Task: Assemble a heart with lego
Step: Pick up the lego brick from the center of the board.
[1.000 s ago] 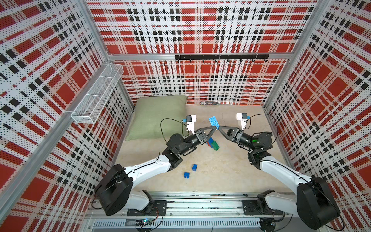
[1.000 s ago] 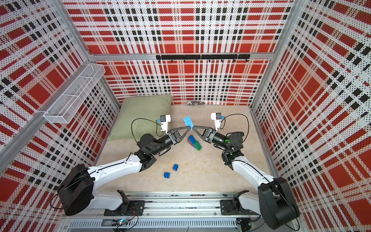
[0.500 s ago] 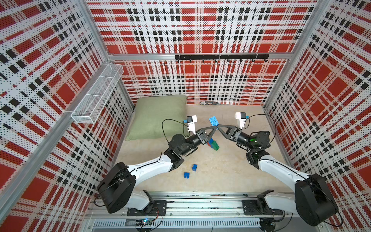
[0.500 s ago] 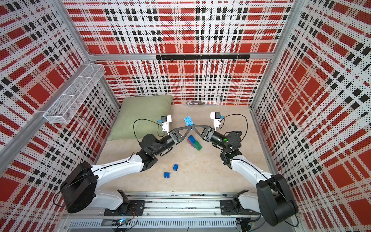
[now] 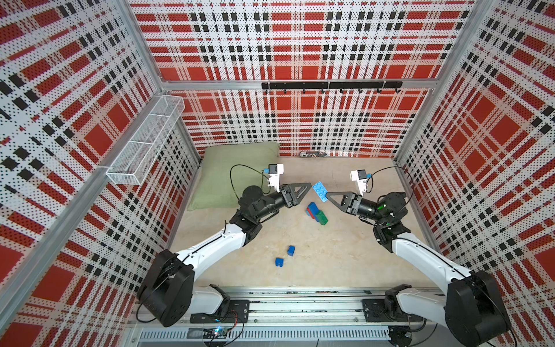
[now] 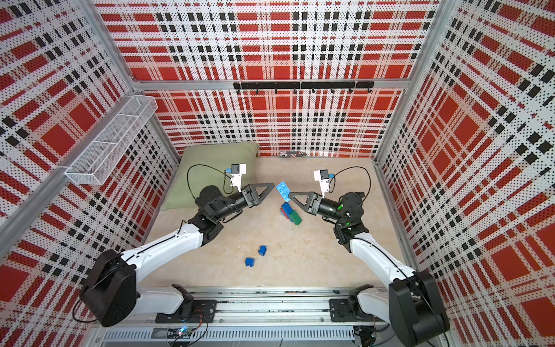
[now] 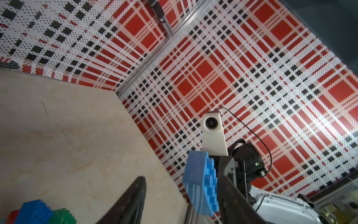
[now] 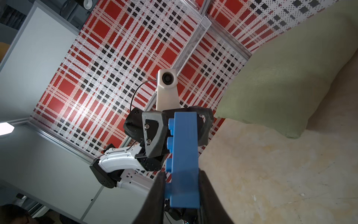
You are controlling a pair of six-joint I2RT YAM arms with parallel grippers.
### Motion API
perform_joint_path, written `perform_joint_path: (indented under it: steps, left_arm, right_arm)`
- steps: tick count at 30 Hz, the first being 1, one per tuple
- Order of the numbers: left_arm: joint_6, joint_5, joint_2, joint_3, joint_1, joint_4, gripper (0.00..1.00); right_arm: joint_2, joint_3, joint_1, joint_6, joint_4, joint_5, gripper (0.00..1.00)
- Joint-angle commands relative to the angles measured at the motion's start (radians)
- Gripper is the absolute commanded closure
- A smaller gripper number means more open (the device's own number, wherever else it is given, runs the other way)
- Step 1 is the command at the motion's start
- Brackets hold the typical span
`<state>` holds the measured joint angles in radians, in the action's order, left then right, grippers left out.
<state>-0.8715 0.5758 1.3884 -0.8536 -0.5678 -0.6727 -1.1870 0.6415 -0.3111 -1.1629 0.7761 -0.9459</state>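
The open gripper's fingers stop short of the light blue brick's near edge (image 5: 316,185) (image 7: 199,197), so it is too early to close. My left gripper should move about 2 cm back toward my base and about 1 cm down first, then close on the brick.
A light blue lego brick (image 5: 320,191) (image 6: 283,191) hangs in the air above the table, and my right gripper (image 5: 328,195) (image 6: 290,196) is shut on its end. The right wrist view shows the brick (image 8: 184,155) pinched between both jaws of that gripper (image 8: 182,184). My left gripper (image 5: 307,187) (image 6: 271,187) stands open just left of the brick. In the left wrist view the brick (image 7: 201,184) sits close to one finger of the left gripper (image 7: 182,177), apart from the other. A joined blue, red and green cluster, lies on the table below.
Two small dark blue bricks (image 5: 290,250) (image 5: 279,262) lie nearer the front. A green pillow (image 5: 234,177) fills the back left corner. A wire basket (image 5: 144,144) hangs on the left wall and a black hook rail (image 5: 330,85) on the back wall.
My left gripper has opened, let go of the light blue brick and drawn back a little. My right gripper has shut on the brick and now holds it alone.
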Motion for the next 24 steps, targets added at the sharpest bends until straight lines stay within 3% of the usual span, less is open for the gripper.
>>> perform_joint_path:
  steps: [1,6,11,16,24]
  left_arm:
    - [0.051,0.143,0.051,-0.036,0.003,0.045,0.38]
    - [0.083,0.181,0.074,-0.069,-0.009,0.045,0.49]
    - [0.098,0.224,0.086,-0.077,-0.033,0.044,0.52]
    - [0.103,0.237,0.066,-0.071,-0.028,0.043,0.64]
    - [0.091,0.253,0.041,-0.080,-0.005,0.044,0.54]
  right_arm:
    - [-0.005,0.025,0.000,0.034,-0.017,-0.060,0.81]
    - [-0.026,0.033,-0.005,0.041,-0.004,-0.076,0.80]
    - [-0.050,0.042,-0.003,0.037,0.007,-0.077,0.80]
    - [-0.060,0.058,-0.003,0.093,-0.062,-0.085,0.81]
    - [-0.030,0.031,0.002,0.129,-0.094,-0.100,0.81]
